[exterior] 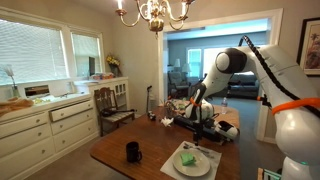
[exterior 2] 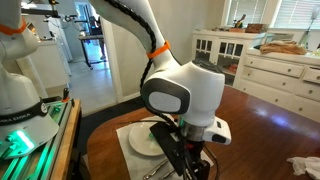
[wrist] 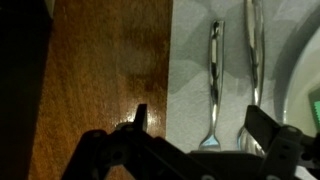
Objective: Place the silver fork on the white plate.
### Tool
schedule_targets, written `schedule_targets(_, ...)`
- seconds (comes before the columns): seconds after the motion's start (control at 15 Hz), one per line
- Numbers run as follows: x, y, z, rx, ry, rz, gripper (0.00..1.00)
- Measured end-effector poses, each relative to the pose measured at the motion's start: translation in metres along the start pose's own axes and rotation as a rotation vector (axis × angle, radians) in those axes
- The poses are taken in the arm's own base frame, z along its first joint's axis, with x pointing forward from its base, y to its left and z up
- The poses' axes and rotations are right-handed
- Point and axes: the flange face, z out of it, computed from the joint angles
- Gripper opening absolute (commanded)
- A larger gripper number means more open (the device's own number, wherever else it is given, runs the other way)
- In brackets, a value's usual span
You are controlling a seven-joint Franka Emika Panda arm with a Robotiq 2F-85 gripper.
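My gripper is still too high to close on the fork: my fingers are above the fork's lower end in the wrist view, with that end between them. It needs to first go lower.
In the wrist view the silver fork (wrist: 214,80) lies lengthwise on a pale placemat (wrist: 190,60), with a second silver utensil (wrist: 254,60) beside it. The rim of the white plate (wrist: 300,70) shows at the right edge, with a bit of its green square. My gripper (wrist: 203,125) is open and empty, with its two dark fingers on either side of the fork's flared end, above it. The plate with its green square shows in both exterior views (exterior: 192,160) (exterior 2: 140,142). The gripper (exterior: 195,113) (exterior 2: 186,160) hangs over the table near it. The fork can be made out there, on the placemat beside the plate.
A black mug (exterior: 133,151) stands on the brown wooden table (exterior: 120,150) beside the plate. A crumpled white thing (exterior 2: 300,165) lies near the table's edge. Chairs (exterior: 110,105) and white cabinets (exterior: 40,125) stand along the wall. Bare wood (wrist: 100,80) lies beside the placemat.
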Motion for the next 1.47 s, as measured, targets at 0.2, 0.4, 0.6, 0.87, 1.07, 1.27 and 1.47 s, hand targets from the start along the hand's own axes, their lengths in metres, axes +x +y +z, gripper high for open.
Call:
schedule_targets(0.2, -0.001, -0.003, 0.009, -0.013, 0.018, -0.002, 0.71)
schedule_targets(0.4, -0.001, -0.007, 0.014, -0.016, 0.028, -0.006, 0.52)
schedule_targets(0.6, 0.000, -0.012, 0.016, -0.021, 0.039, -0.012, 0.37)
schedule_targets(0.87, 0.000, -0.016, 0.018, -0.018, 0.038, -0.017, 0.40)
schedule_targets(1.07, 0.000, -0.018, 0.019, -0.015, 0.036, -0.019, 0.39)
schedule_targets(1.27, -0.001, -0.019, 0.020, -0.012, 0.034, -0.020, 0.11)
schedule_targets(1.47, -0.001, -0.020, 0.021, -0.010, 0.032, -0.020, 0.00)
